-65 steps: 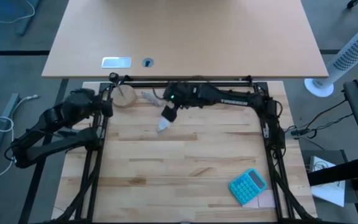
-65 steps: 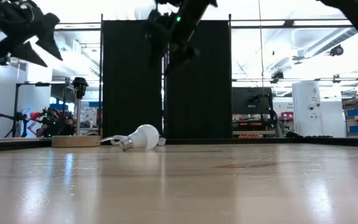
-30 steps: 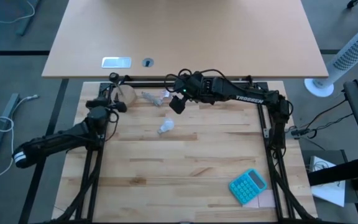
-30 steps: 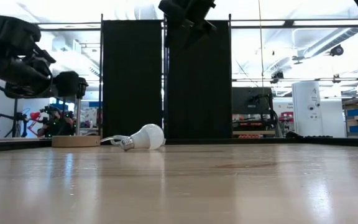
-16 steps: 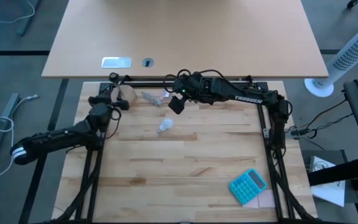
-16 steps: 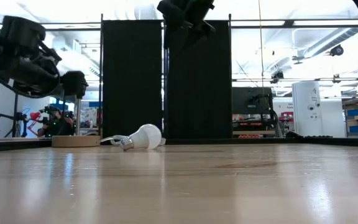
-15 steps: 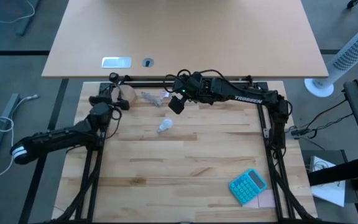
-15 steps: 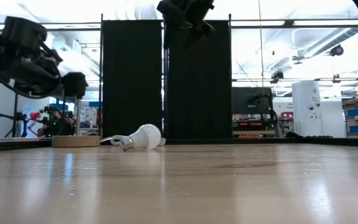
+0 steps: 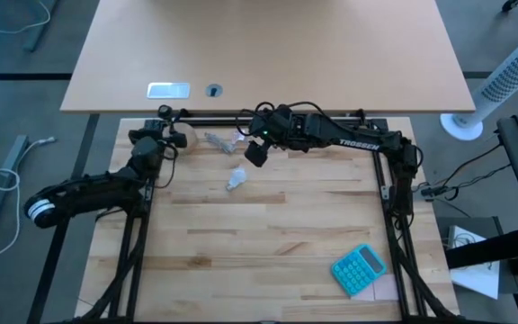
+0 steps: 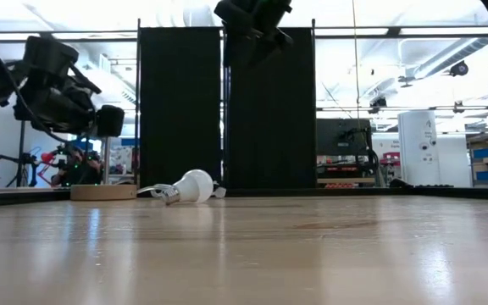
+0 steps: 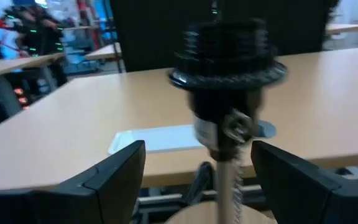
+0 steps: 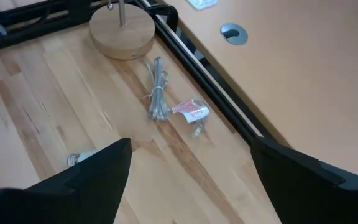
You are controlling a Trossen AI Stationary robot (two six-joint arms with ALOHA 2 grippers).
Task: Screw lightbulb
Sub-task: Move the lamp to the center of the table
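The black socket should be grabbed next by its body under the socket's collar (image 11: 221,121) with my left gripper, so the socket's opening stays free for the lightbulb.
The white lightbulb (image 9: 235,178) lies on its side on the wooden table, its screw neck (image 10: 171,196) toward the left. The tan wooden disc (image 9: 184,137) with its upright black socket (image 11: 229,50) stands at the far left. My left gripper (image 9: 167,141) is level and open right beside it; in the left wrist view its fingers (image 11: 114,177) stand either side of the socket's stem, apart from it. My right gripper (image 9: 254,155) hangs open above the table, just beyond the bulb, and points down at a slant.
A clear wrapper with a bundled cord (image 12: 158,93) lies between the disc and my right gripper, near the black frame rail (image 9: 268,117). A blue calculator (image 9: 359,268) lies at the near right. The middle and near part of the table is bare wood.
My left gripper has swung toward the table's far edge, coming up to the wooden disc and socket, and has rolled a little. The lightbulb has rolled slightly toward the far left. My right gripper has hardly moved.
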